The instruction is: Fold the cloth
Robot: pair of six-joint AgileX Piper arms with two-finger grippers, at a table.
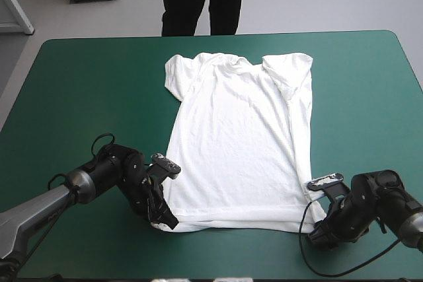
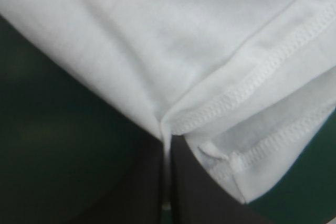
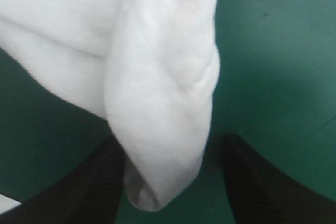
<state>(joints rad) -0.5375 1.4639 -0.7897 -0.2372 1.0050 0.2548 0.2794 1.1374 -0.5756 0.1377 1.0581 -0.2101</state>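
My right gripper takes hold of the T-shirt by the rounded fold at its hem corner next, since that fold stands up while the rest lies flat.
The white T-shirt lies spread flat on the teal-green cover, collar toward the far edge and hem toward the front. My left gripper sits at the hem's left corner. In the left wrist view its black fingers meet in an arch, shut on the T-shirt at the stitched hem fold. My right gripper is at the hem's right corner. Its fingers stand apart, open, with a rounded fold of the T-shirt lying between them.
Wide strips of teal-green cover lie to either side of the shirt. The table's front edge runs close behind both grippers. The far edge is just beyond the collar.
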